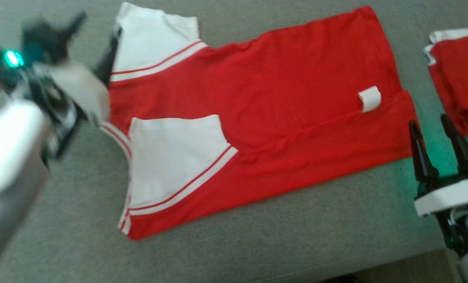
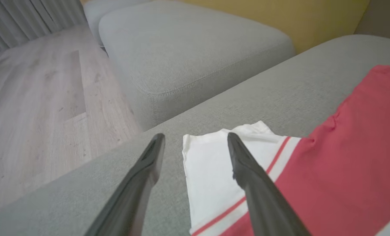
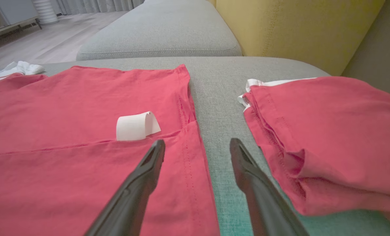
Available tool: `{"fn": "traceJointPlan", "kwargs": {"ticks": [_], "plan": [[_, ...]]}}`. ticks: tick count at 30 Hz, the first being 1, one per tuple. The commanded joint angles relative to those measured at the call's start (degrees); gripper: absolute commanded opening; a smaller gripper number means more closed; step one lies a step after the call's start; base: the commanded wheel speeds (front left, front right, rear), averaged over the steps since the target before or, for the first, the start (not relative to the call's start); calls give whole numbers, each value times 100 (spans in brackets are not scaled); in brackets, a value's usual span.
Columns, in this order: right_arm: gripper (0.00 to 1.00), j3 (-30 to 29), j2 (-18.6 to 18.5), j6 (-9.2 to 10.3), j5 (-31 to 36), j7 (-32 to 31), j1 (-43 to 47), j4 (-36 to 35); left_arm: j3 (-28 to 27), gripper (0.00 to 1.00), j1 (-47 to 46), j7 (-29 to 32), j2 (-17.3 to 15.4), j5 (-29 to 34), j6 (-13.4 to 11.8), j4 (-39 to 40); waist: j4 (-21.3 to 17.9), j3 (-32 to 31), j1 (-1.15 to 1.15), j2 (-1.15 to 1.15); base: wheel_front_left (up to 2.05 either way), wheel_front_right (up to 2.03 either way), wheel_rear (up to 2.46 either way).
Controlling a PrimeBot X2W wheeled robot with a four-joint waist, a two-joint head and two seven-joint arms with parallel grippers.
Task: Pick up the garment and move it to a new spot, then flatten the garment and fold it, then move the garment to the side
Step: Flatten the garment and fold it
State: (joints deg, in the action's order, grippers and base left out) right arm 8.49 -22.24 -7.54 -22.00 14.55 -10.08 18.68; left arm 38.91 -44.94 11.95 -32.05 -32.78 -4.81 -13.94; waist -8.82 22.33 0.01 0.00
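Observation:
I should next pick up the red shirt with my right gripper by its unfolded hem corner [image 1: 366, 13] [image 3: 180, 70]. The shirt's folded long side then stays free to receive that corner.
The garment [image 1: 277, 86] is a red shirt with white, red-striped sleeves, lying flat on the grey sofa cushion [image 1: 257, 243]. Its near long side is folded over, and a white label [image 1: 369, 98] curls up near the hem. My left gripper [image 1: 96, 33] is blurred at the far sleeve end. It is open, with one finger over the white sleeve [image 2: 211, 164] and the other over bare cushion. My right gripper [image 1: 428, 120] is open just off the hem corner, holding nothing. In the right wrist view its fingers [image 3: 139, 183] straddle the hem edge of the garment [image 3: 67, 98].
A second red garment [image 1: 459, 74] lies folded on the cushion to the right, close to my right gripper. A separate grey cushion [image 2: 188, 49] and wood floor [image 2: 34, 98] lie beyond the sleeve end. A yellow backrest [image 3: 296, 26] rises behind. The sofa's front edge [image 1: 336, 271] is near.

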Motion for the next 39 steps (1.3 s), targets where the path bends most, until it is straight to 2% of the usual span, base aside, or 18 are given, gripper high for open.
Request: {"fn": "traceJointPlan", "kwargs": {"ticks": [1, 7, 13, 21, 32, 33, 35, 36, 37, 39], "plan": [[100, 113, -91, 5, 43, 44, -122, -188, -233, 100, -620, 524, -292, -132, 183, -76, -288, 275, -1, 0, 0, 0, 0], [100, 282, 33, 5, 20, 44, -353, -204, -239, 100, -1657, 1932, -508, -431, 589, -916, -675, 601, -1, 0, 0, 0, 0], [100, 396, 166, 5, -23, 44, -491, -109, -202, 100, -2084, 2603, -648, -558, 781, -1512, -1012, 787, -1, 0, 0, 0, 0], [100, 398, 212, 5, -21, 44, -494, -71, -100, 100, -2150, 2789, -676, -575, 866, -1616, -1168, 836, -1, 0, 0, 0, 0], [100, 434, 170, 5, 61, 44, -531, -57, -40, 100, -2193, 2636, -746, -485, 856, -1718, -1216, 838, -1, 0, 0, 0, 0], [100, 435, 169, 5, 67, 44, -535, -56, -30, 88, -2194, 2639, -757, -480, 860, -1717, -1217, 841, -1, 0, 0, 0, 0], [100, 445, 171, 5, 78, 45, -548, -57, -24, 76, -2195, 2631, -770, -483, 865, -1707, -1221, 855, -1, 0, 0, 0, 0], [100, 452, 173, 5, 83, 45, -555, -59, -25, 75, -2197, 2621, -766, -490, 863, -1702, -1223, 863, -1, 0, 0, 0, 0], [100, 455, 174, 5, 88, 45, -559, -61, -22, 69, -2200, 2617, -762, -493, 863, -1698, -1223, 873, -1, 0, 0, 0, 0], [100, 460, 176, 5, 95, 45, -573, -61, -11, 48, -2208, 2634, -751, -505, 864, -1693, -1221, 895, -1, 0, 0, 0, 0]]}}
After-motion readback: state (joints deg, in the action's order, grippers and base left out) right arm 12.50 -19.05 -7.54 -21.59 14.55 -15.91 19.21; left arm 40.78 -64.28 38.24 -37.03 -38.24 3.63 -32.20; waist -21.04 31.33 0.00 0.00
